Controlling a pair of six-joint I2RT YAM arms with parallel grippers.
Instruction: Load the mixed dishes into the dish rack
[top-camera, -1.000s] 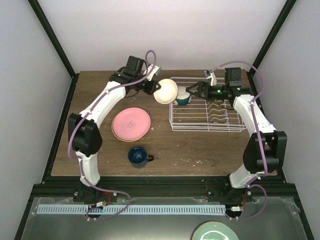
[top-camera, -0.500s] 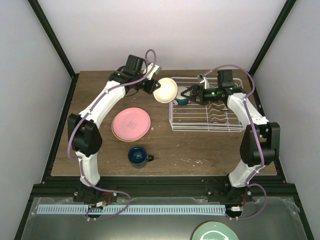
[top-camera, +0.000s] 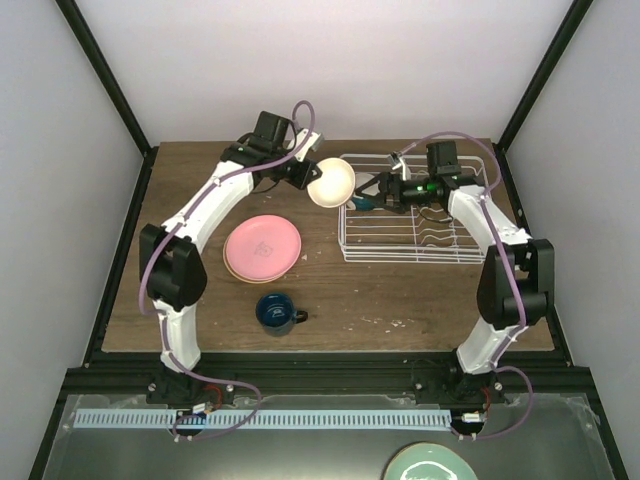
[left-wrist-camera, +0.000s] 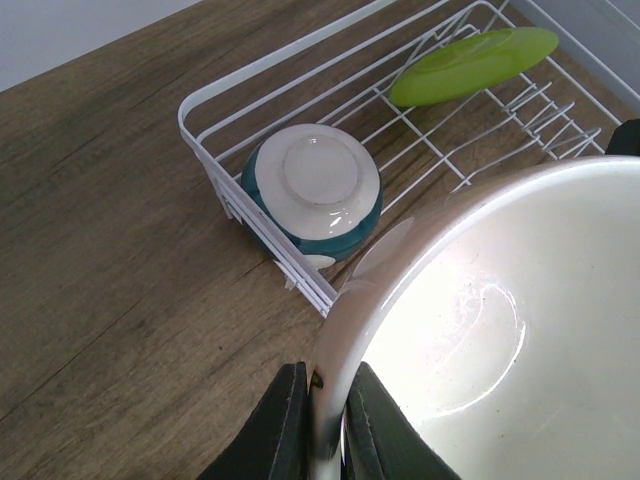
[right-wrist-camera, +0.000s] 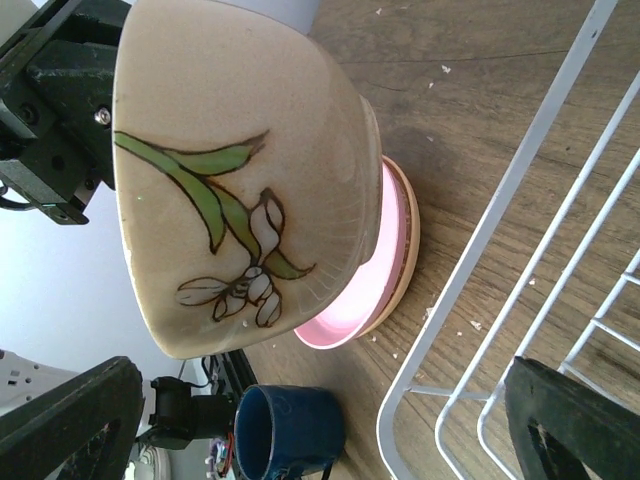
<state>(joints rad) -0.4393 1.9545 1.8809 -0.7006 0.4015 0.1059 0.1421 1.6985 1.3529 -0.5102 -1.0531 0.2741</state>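
Note:
I need to turn the bowl over into the dish rack, so my right gripper should next grab the cream bowl (right-wrist-camera: 230, 170) across its flower-motif side (right-wrist-camera: 243, 215), from rim to base.
My left gripper (left-wrist-camera: 328, 420) is shut on the rim of a cream bowl (left-wrist-camera: 500, 330) and holds it above the table beside the left end of the white wire dish rack (top-camera: 415, 235). In the right wrist view the same bowl (right-wrist-camera: 230, 170) shows a flower motif. A second bowl (left-wrist-camera: 312, 195) lies upside down in the rack's left corner, and a lime green plate (left-wrist-camera: 470, 62) leans further in. My right gripper (top-camera: 378, 188) is open and empty above that corner. A pink plate (top-camera: 263, 243) lies on a peach plate, with the dark blue mug (top-camera: 278, 312) in front.
The rack's wire edge (right-wrist-camera: 500, 230) runs close under my right gripper. A pale teal plate (top-camera: 428, 463) lies off the table at the near edge. Bare wood (top-camera: 400, 295) lies in front of the rack.
My right wrist has swung left along the rack's back edge, and its open gripper now covers most of the upside-down bowl. The left gripper with the cream bowl has barely moved.

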